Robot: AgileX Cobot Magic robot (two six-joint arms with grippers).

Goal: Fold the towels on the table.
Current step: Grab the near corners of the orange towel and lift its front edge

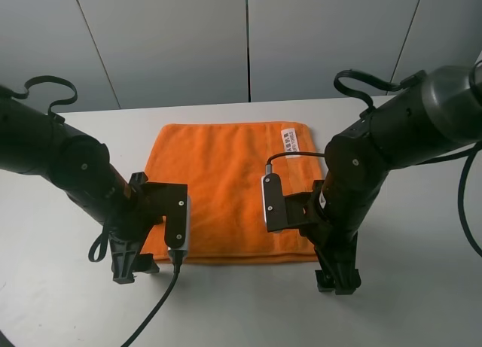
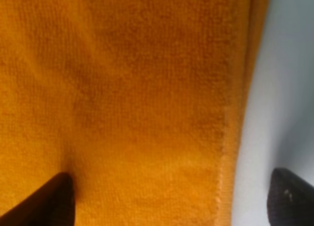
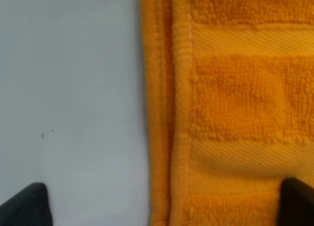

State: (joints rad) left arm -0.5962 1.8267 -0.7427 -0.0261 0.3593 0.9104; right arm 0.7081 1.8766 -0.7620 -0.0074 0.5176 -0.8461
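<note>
The orange towel has a hemmed edge and an end with a white label. My left gripper should next grab the towel by its hemmed edge point(image 2: 226, 182) to fold it toward the end with the white label.
The orange towel point(image 1: 226, 189) lies flat on the white table point(image 1: 422, 302), its white label point(image 1: 291, 142) at the far right corner. My left gripper point(image 1: 128, 275) is low at the towel's near left corner. In the left wrist view it point(image 2: 169, 206) is open, one finger over the towel point(image 2: 122, 88) and one over the table point(image 2: 284, 88). My right gripper point(image 1: 339, 283) is low at the near right corner. In the right wrist view it point(image 3: 162, 211) is open and straddles the towel's hemmed side edge point(image 3: 167, 113), next to the woven band point(image 3: 245, 39).
A grey panelled wall point(image 1: 248, 38) stands behind the table's far edge. Black cables point(image 1: 151, 309) trail from the arms over the table in front. Bare tabletop point(image 3: 73, 88) lies on either side of the towel.
</note>
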